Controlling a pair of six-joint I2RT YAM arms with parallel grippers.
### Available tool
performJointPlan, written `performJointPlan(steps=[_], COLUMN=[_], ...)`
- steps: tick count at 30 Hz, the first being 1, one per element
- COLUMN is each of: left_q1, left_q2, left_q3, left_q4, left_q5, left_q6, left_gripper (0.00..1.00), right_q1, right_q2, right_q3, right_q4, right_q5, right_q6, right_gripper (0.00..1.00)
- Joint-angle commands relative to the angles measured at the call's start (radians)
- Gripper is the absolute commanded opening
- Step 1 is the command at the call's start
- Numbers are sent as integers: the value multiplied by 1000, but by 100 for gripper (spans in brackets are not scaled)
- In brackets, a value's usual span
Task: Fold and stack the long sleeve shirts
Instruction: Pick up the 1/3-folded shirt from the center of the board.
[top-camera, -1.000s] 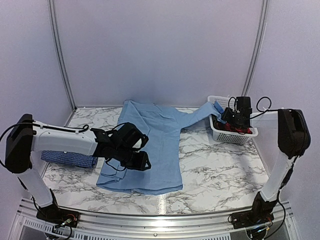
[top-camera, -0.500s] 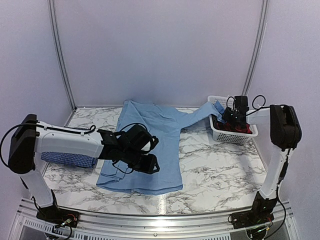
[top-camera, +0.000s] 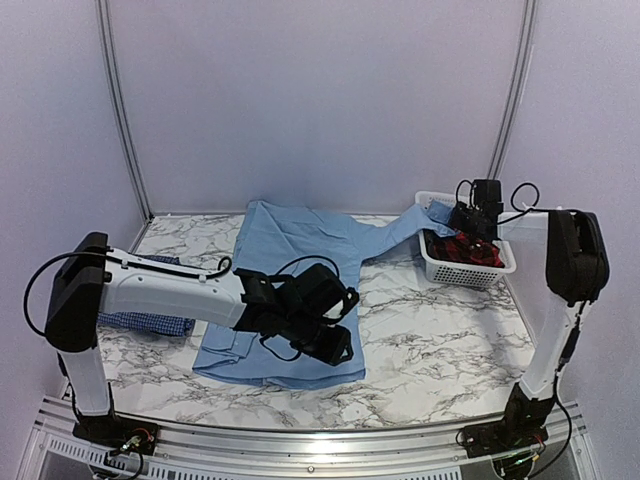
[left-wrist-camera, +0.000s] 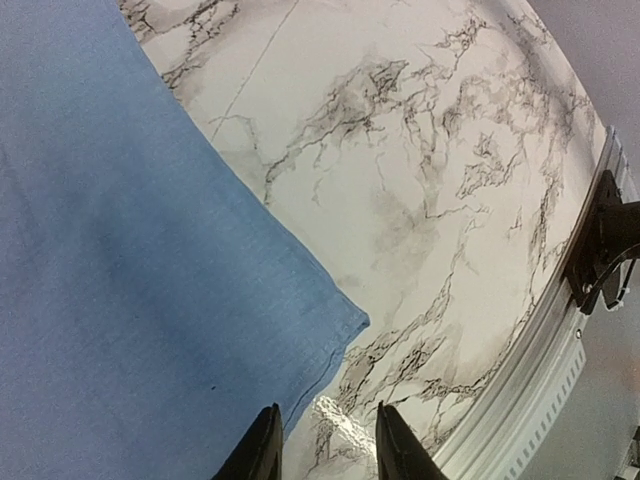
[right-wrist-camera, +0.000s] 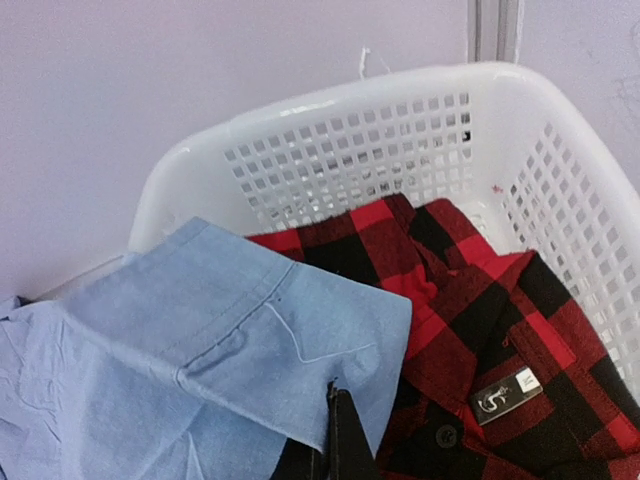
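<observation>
The light blue shirt needs that side folded inward alongside the sleeve, so my left gripper will grab the shirt by its near hem corner next.
The light blue long sleeve shirt (top-camera: 300, 250) lies spread flat on the marble table, one sleeve stretched right up to the basket. My left gripper (top-camera: 338, 348) hovers over its near right hem corner (left-wrist-camera: 335, 322), open (left-wrist-camera: 325, 452), with only cloth edge and table between the fingers. My right gripper (top-camera: 463, 214) is at the basket's left rim, shut (right-wrist-camera: 335, 432) on the light blue sleeve's cuff (right-wrist-camera: 240, 330). The dark blue checked shirt (top-camera: 140, 322) lies folded at the left edge, partly hidden behind my left arm.
A white mesh basket (top-camera: 497, 268) stands at the back right and holds a red and black plaid shirt (right-wrist-camera: 480, 300). A metal rail (left-wrist-camera: 540, 380) runs along the table's near edge. Walls close in the back and sides.
My left arm has swept right across the light blue shirt to its near right corner. My right gripper has closed on the sleeve cuff at the basket and lifted slightly.
</observation>
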Motion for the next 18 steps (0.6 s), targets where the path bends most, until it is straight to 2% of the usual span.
performJointPlan(steps=[1,9,14,18], left_q1=[-38,-82,-90,-100], left_q2=[57,192,301,351], left_q3=[72,211,337,380], left_q4=[-66,-138,-207,-237], left_q5=[-25,-71,-152,-193], left_q6=[19,17,-6,-17], left_gripper=[34,37,37,36], right_q1=[1,74,111,126], right_q2=[-62,-181,-236,-274], right_q3=[70,80,96,126], right_q4=[-17,-11,-14,-24], right_q5=[-6,26,10,-7], right_q6=[-40,-94,-88,-77], right_gripper=[0,0,0,0])
